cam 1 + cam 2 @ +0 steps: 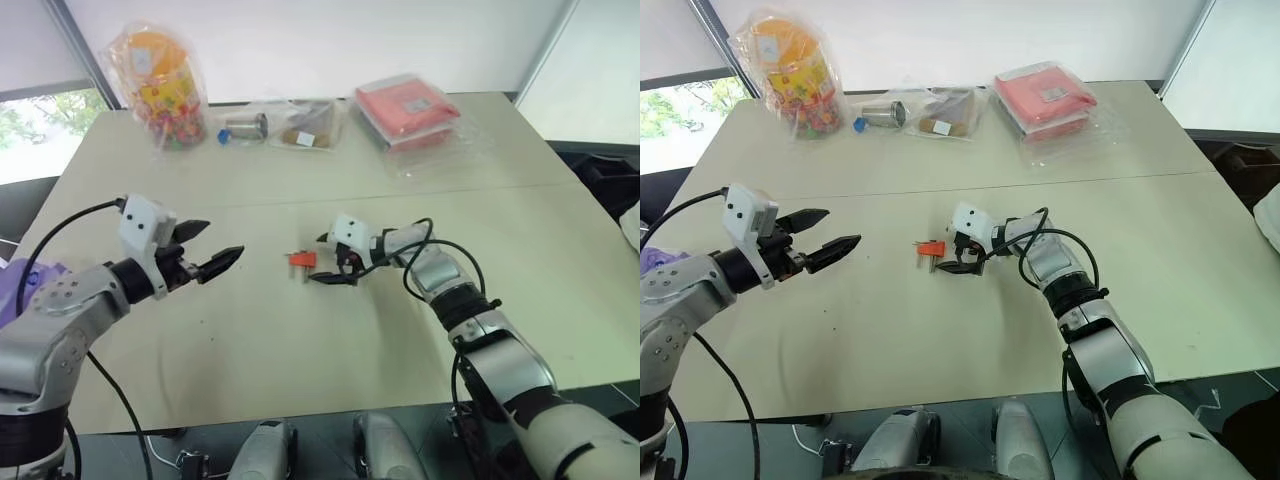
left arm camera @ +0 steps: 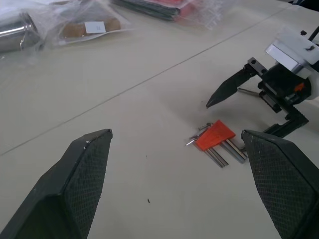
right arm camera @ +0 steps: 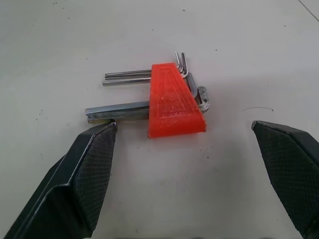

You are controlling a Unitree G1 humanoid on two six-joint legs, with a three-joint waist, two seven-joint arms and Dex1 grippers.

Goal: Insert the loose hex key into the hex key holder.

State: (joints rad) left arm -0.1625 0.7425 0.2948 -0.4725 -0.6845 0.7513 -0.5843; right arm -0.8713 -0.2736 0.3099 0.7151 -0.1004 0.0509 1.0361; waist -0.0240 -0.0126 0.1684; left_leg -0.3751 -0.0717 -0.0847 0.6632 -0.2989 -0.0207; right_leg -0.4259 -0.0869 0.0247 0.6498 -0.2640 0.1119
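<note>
I should close my right gripper on the holder now: my fingers are beside the holder's wide end [image 3: 177, 127] in the right wrist view, one at the thickest key [image 3: 118, 112].
The hex key holder [image 1: 301, 260], an orange-red wedge with several metal keys sticking out, lies flat near the table's middle [image 3: 172, 102]. My right gripper [image 1: 318, 258] is low over the table just to its right and open. In the right wrist view the holder lies between the two fingers, and one fingertip [image 3: 99, 144] is at the end of the thickest key. A thin grey rod [image 2: 247, 91], perhaps the loose hex key, lies under the right gripper's far finger. My left gripper [image 1: 222, 240] hovers open and empty to the holder's left, pointing at it.
Along the table's far side stand a bagged jar of colourful sweets [image 1: 160, 85], a silver can in plastic [image 1: 245, 127], a brown packet [image 1: 305, 135] and a red flat packet in clear plastic [image 1: 408, 108]. A seam [image 1: 250, 200] crosses the beige tabletop behind the holder.
</note>
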